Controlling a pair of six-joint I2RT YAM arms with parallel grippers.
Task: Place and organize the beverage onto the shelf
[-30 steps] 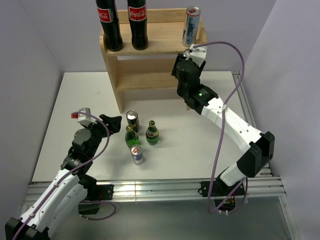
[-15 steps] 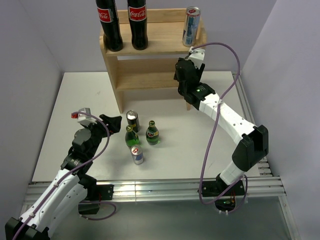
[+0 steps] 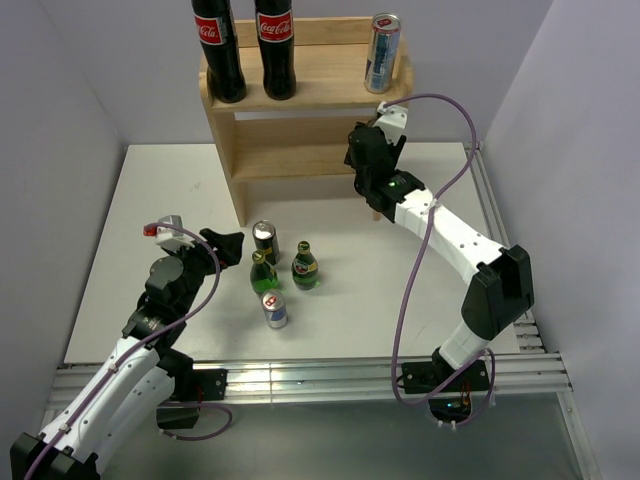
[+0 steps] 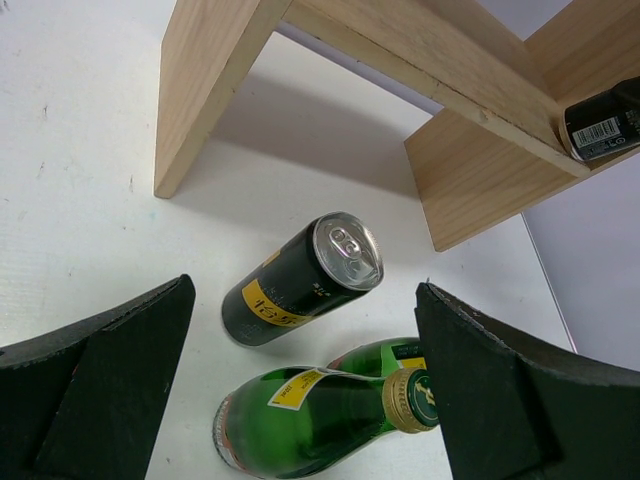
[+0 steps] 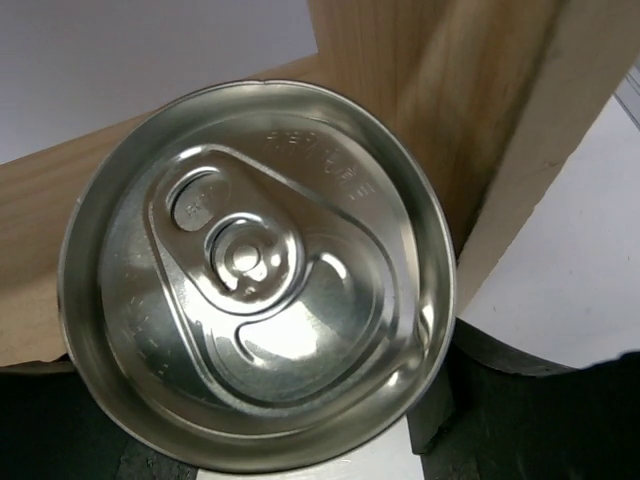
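The robot's right gripper needs to let go of the upright can: the can's bottom is at the flat board of the lower shelf, inside the side panel, so the can would stay standing.
The light wood shelf (image 3: 320, 88) stands at the back. Its top tier holds two Coca-Cola bottles (image 3: 220, 50) and a silver-blue can (image 3: 382, 52). My right gripper (image 3: 366, 152) is at the right end of the lower tier, shut on an upright can. The can's silver top (image 5: 255, 270) fills the right wrist view; the wrist hides it from above. My left gripper (image 3: 232, 247) is open and empty, just left of a black can (image 4: 300, 280) and a green bottle (image 4: 320, 415) that stand on the table.
A second green bottle (image 3: 305, 266) and a small silver can (image 3: 274, 310) stand beside them. The shelf's side panel (image 4: 210, 90) is just beyond the black can. A dark can with a barcode (image 4: 603, 125) shows at the lower tier's right end.
My right gripper has moved down and left with its can, closer into the right end of the lower tier. The left arm has not moved.
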